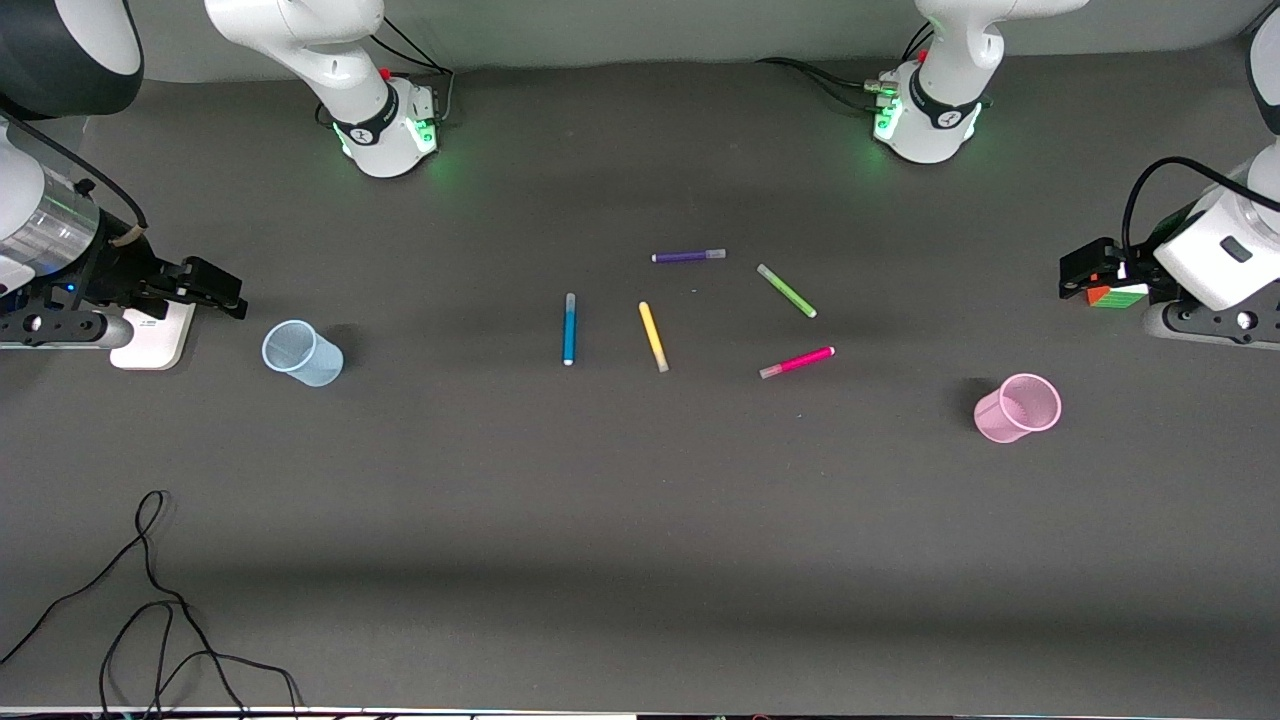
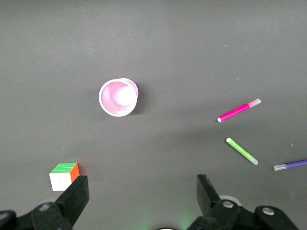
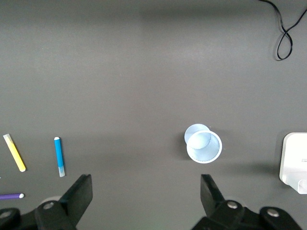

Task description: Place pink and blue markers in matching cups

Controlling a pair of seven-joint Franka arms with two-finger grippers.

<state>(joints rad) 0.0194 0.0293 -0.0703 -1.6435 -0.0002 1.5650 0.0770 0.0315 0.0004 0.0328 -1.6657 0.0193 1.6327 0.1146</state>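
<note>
My right gripper will next pick up the marker by its blue body [image 1: 569, 335] to place the blue marker in the matching pale blue cup [image 1: 302, 352].
The blue marker [image 1: 569, 328] lies flat mid-table; it also shows in the right wrist view [image 3: 59, 156]. The pink marker [image 1: 797, 362] lies toward the left arm's end, also in the left wrist view [image 2: 239, 110]. The pale blue cup [image 1: 302, 353] [image 3: 203, 143] stands open-mouthed near the right arm's end. The pale pink cup [image 1: 1018, 407] [image 2: 118, 97] stands near the left arm's end. My right gripper [image 1: 222, 292] [image 3: 146, 184] hangs open and empty beside the blue cup. My left gripper [image 1: 1080, 270] [image 2: 143, 184] hangs open and empty above a colour cube.
A yellow pen [image 1: 653, 336], a green pen [image 1: 786, 291] and a purple pen [image 1: 688, 256] lie among the markers. A colour cube [image 1: 1117, 296] [image 2: 64, 175] sits under the left gripper. A white box [image 1: 155, 338] lies by the right gripper. A black cable [image 1: 150, 600] trails near the front camera.
</note>
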